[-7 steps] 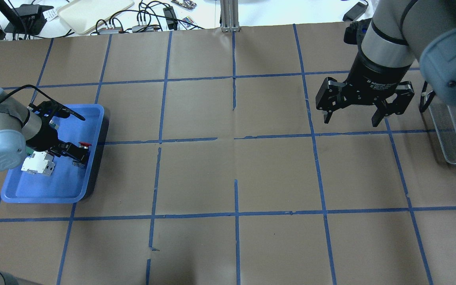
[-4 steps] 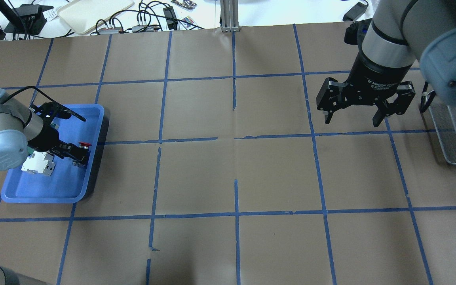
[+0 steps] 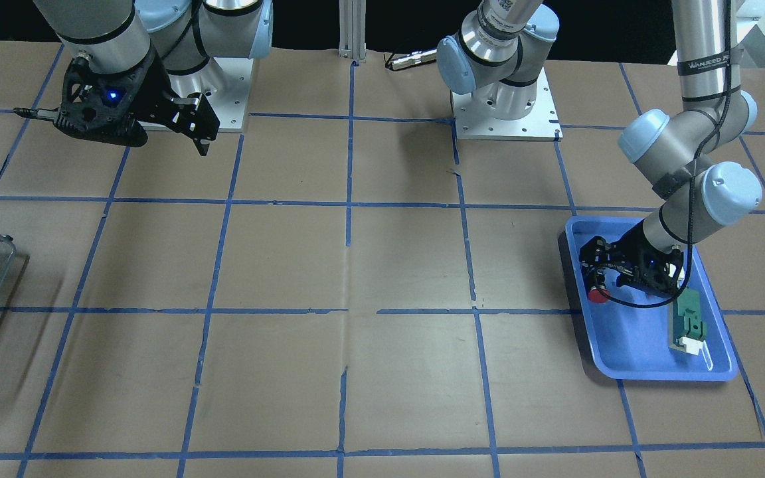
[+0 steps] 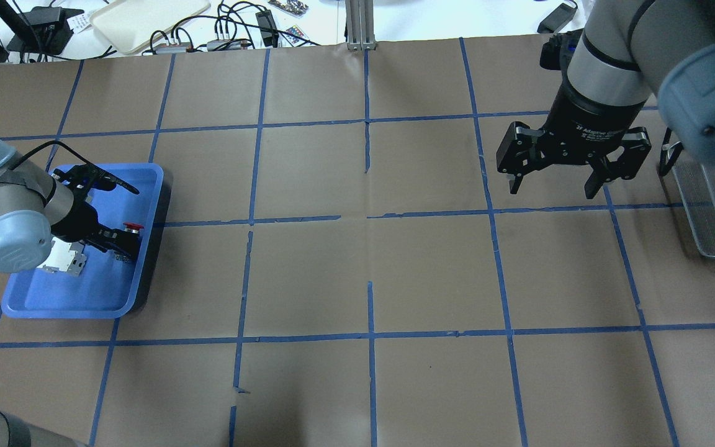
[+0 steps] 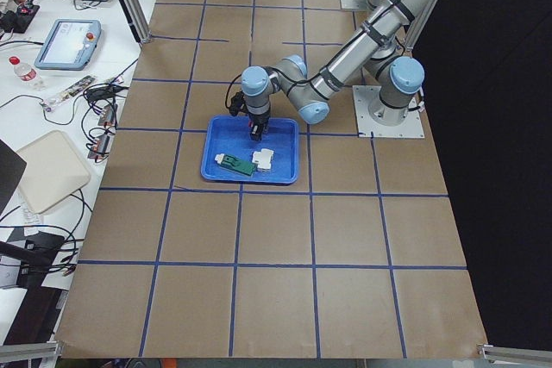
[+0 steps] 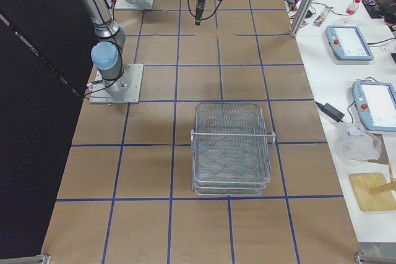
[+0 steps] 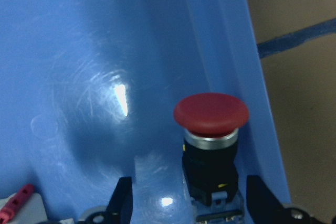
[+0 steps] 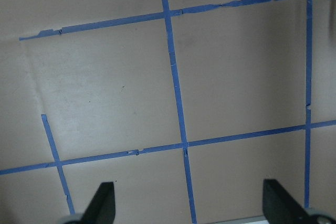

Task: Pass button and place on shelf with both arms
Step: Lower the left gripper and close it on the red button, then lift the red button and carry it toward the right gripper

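Observation:
My left gripper grabs the button by its black body (image 7: 211,173) next, which leaves the button's red head (image 7: 211,114) free for the pass to my right gripper.
The button (image 7: 211,114), red mushroom head on a black-and-silver body, lies in the blue tray (image 4: 84,298) near its right wall. It also shows in the overhead view (image 4: 133,227) and the front view (image 3: 597,295). My left gripper (image 7: 192,205) is open inside the tray, with one finger on each side of the button's body and a gap to each; it also shows from overhead (image 4: 118,242). My right gripper (image 4: 553,183) is open and empty, hanging above the table at the far right. The wire-mesh shelf (image 6: 232,149) stands at the right end of the table (image 4: 711,211).
A white block (image 4: 66,264) and a green flat part (image 3: 688,322) also lie in the tray. The brown table surface with blue tape lines (image 4: 370,261) stretches between tray and shelf. Cables and devices lie beyond the far edge (image 4: 227,31).
My left arm's wrist and elbow have shifted a little over the tray; its gripper stays at the button. The right arm has barely moved.

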You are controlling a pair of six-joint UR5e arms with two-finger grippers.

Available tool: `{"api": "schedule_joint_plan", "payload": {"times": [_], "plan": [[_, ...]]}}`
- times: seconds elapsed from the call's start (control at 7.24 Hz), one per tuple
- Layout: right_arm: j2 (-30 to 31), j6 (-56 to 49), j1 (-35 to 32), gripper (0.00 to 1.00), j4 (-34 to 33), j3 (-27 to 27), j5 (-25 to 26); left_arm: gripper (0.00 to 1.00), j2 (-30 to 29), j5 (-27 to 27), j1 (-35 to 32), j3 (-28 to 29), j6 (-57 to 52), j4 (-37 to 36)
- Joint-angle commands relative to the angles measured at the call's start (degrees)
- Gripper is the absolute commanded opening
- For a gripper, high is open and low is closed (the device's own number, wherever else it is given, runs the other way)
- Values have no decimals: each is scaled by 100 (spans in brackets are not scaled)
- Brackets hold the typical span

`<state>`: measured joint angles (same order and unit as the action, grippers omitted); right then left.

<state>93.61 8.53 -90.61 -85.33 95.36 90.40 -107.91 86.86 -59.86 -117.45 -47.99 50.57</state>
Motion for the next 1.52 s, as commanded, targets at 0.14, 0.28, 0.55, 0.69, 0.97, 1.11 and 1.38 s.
{"api": "schedule_joint_plan", "payload": {"times": [0.14,0.28,0.55,0.69,0.97,1.11,1.38], "plan": [[0,0,0,100,34,0,21,25,-11,-2,0,-15,-87,-65],[9,0,0,100,43,0,30,6,-10,-2,0,3,-105,-74],[9,9,0,100,8,0,21,0,59,15,0,99,-358,-135],[17,9,0,100,25,-9,21,0,130,-37,-87,404,-1013,-92],[17,17,0,100,26,-9,22,0,208,-90,-681,1212,-2340,993],[9,131,9,100,-61,-17,-57,0,322,-360,-1225,1494,-2712,1485],[-26,500,96,100,-106,-61,-284,0,464,-861,-2227,1960,-3014,1822]]}}
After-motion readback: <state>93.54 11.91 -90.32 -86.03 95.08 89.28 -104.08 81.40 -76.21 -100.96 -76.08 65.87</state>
